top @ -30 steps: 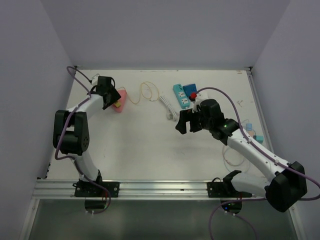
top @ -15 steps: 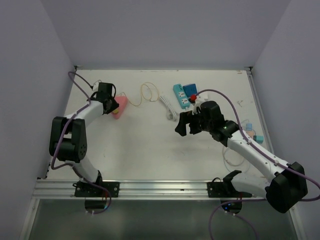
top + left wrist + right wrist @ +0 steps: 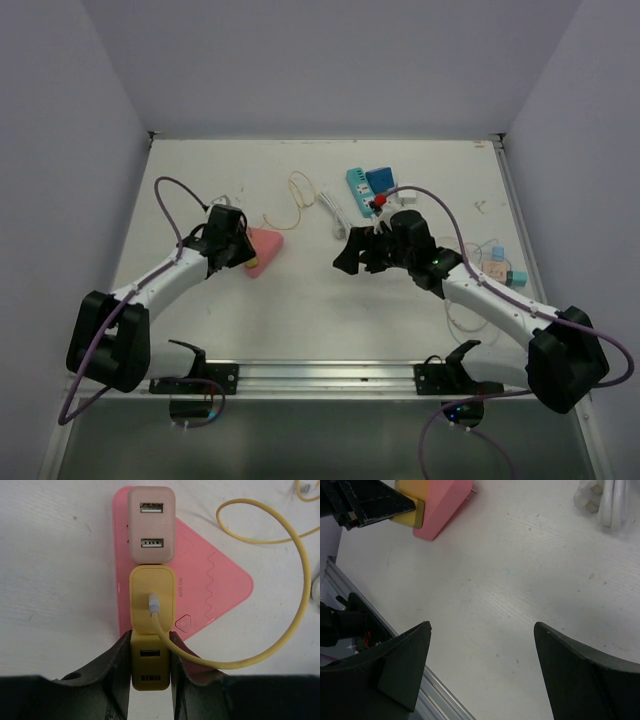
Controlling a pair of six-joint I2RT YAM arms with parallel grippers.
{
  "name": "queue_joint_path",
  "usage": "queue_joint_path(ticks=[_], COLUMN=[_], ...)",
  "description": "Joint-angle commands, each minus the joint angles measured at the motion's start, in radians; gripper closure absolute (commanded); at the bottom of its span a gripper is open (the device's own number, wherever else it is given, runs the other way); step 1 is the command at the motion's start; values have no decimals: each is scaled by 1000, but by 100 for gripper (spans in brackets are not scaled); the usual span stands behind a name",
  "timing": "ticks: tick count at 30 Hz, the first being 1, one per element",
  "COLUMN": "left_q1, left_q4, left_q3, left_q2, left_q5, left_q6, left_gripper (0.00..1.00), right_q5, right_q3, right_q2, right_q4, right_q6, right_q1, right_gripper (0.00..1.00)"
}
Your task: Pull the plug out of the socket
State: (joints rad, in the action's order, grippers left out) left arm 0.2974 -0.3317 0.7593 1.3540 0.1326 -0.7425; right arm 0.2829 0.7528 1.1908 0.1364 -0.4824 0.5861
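Observation:
My right gripper grabs the pink socket [image 3: 268,248] next by its empty corner away from the plugs, leaving the plugs free to pull off.
A pink triangular socket [image 3: 215,587] is held up above the table by my left gripper and carries three plugs in a row: a pink USB plug [image 3: 151,525], a yellow plug with a yellow cable [image 3: 152,600], and a yellow USB plug [image 3: 150,667] at the near end. My left gripper [image 3: 149,639] is shut on that near yellow plug, one finger on each side. In the top view the socket [image 3: 268,248] sits left of centre with the left gripper [image 3: 235,247] at its left edge. My right gripper [image 3: 358,252] is open and empty, hovering right of the socket [image 3: 442,502].
A teal power strip [image 3: 361,192] with a blue plug [image 3: 379,180] and a coiled white cable [image 3: 335,212] lie at the back centre. A yellow cable loop [image 3: 298,190] trails behind the socket. Small blocks [image 3: 497,270] sit at the right. A metal rail [image 3: 320,375] runs along the front.
My left gripper has moved toward the near centre, bringing the pink socket and its plugs along. My right gripper has moved left toward the socket.

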Motion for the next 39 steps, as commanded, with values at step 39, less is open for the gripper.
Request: queue_joint_path(ticks=[39], left_q1=[305], left_q4=[166], left_q3=[-81], left_q2=[-21], left_q5=[-172], left_q6=[-339], left_gripper=[70], right_q5=[-154], right_q3=[-93], right_q2=[721], right_q4=[-1140], right_q6=[-571], right_q1=[195], right_gripper=[39])
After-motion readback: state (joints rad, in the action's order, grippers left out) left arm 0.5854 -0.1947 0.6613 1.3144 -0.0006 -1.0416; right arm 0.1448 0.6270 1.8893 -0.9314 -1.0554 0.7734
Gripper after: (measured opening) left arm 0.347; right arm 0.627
